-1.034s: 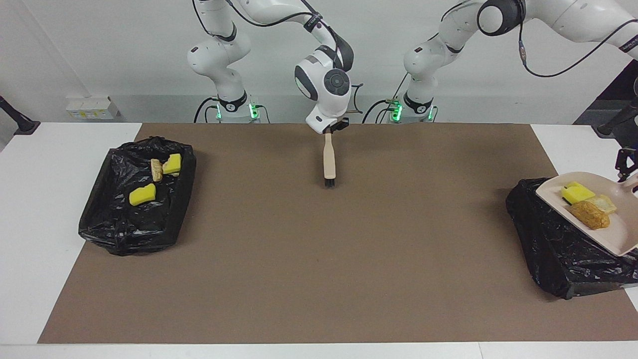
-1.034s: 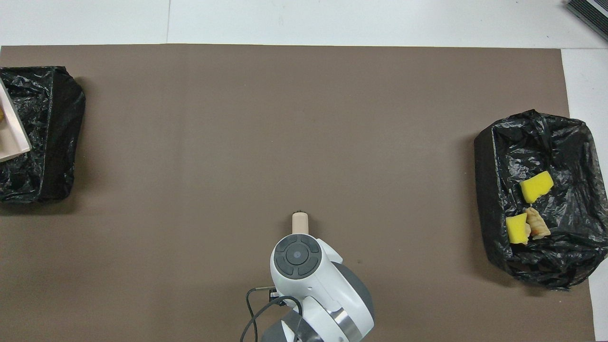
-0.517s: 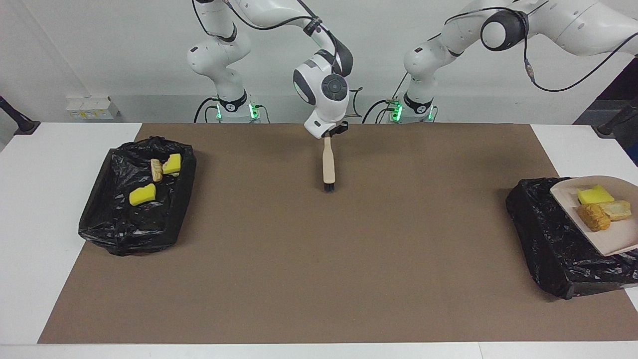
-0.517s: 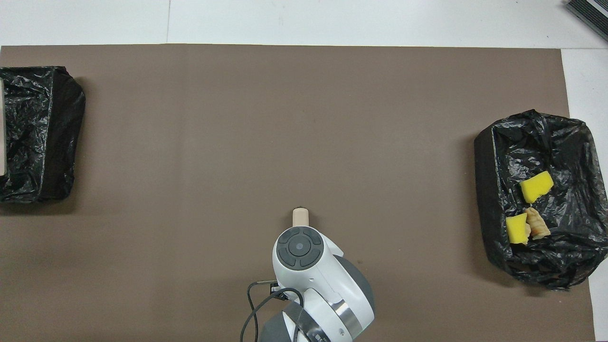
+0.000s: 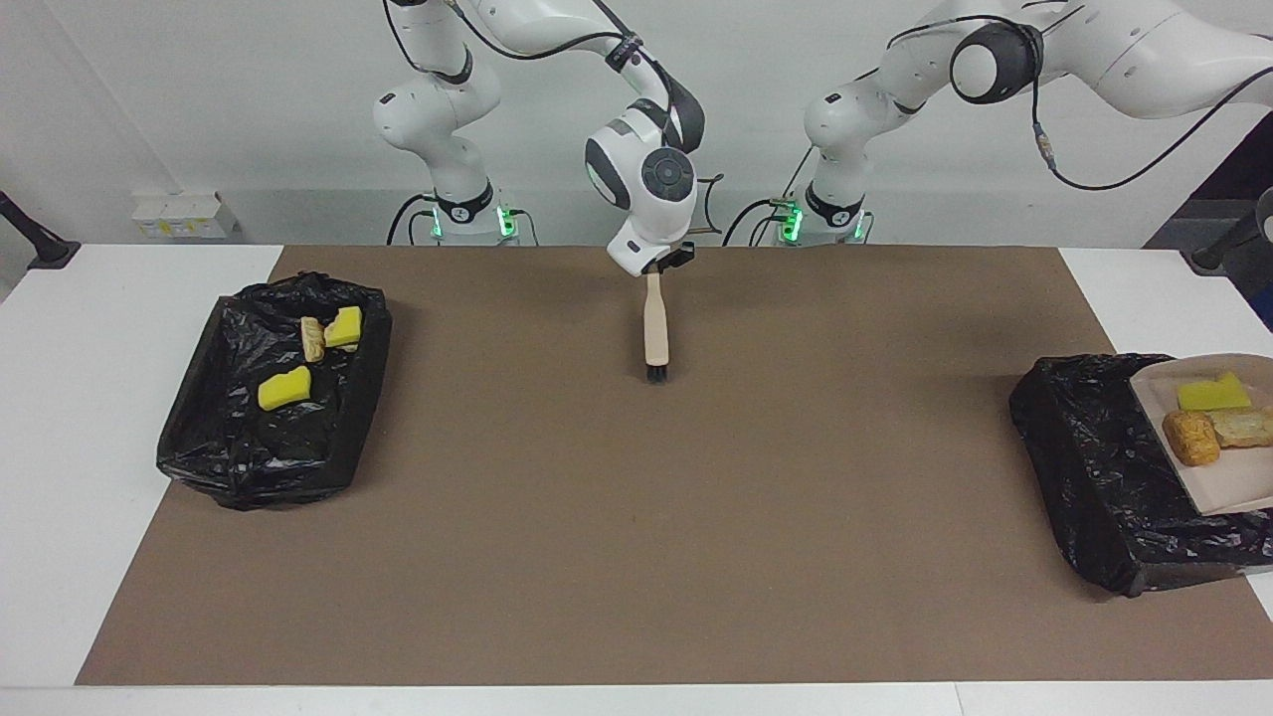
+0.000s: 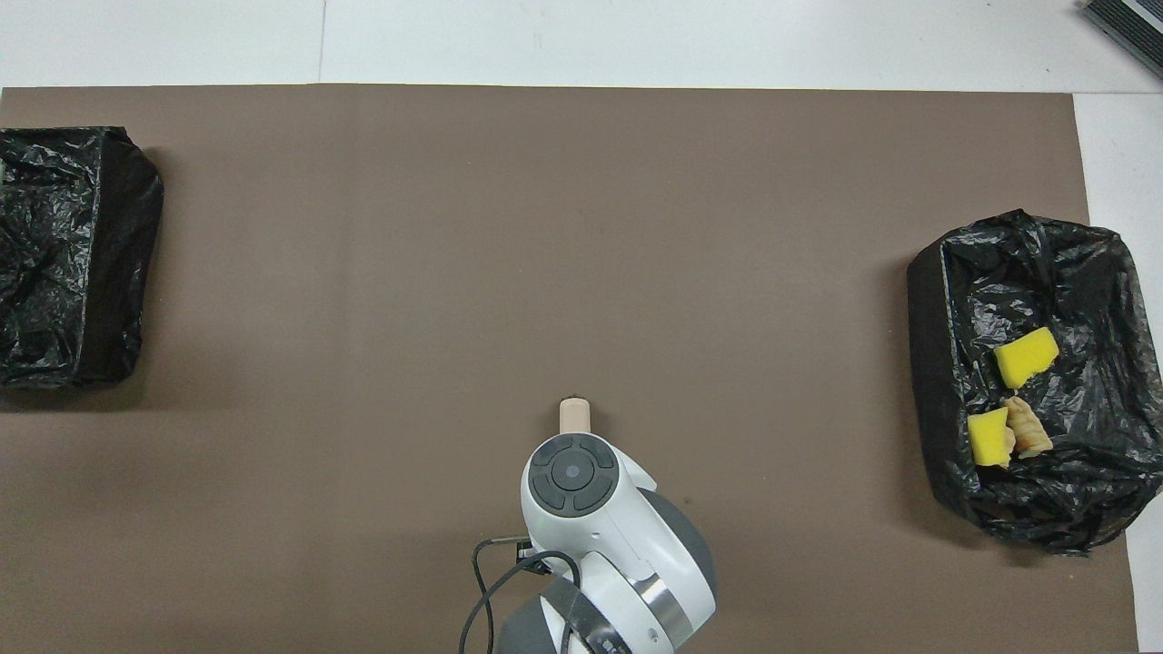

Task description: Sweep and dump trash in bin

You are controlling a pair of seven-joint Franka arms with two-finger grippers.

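Observation:
My right gripper should open now. The end of the beige brush (image 5: 655,323) is close above the brown mat, so the brush would come to rest.
My right gripper (image 5: 657,265) is shut on the beige brush (image 5: 655,323), which lies about flat at the back middle of the mat, bristle end toward the front. In the overhead view only the bristle end (image 6: 575,414) shows past the wrist. A beige dustpan (image 5: 1228,472) is held over the black-lined bin (image 5: 1084,467) at the left arm's end. It carries a yellow sponge (image 5: 1211,395) and two bread lumps (image 5: 1190,438). The left gripper is out of view. The bin (image 5: 363,388) at the right arm's end holds two yellow sponges (image 5: 283,389) and a bread lump (image 5: 312,338).
The brown mat (image 5: 636,517) covers most of the white table. Both bins show in the overhead view, one (image 6: 927,300) at the right arm's end and one (image 6: 118,254) at the left arm's end. A dark object (image 6: 1127,23) lies at the table's corner.
The dustpan with its trash has moved outward toward the left arm's end of the table and levelled over the bin, leaving the overhead view. The brush shifted slightly, then held still.

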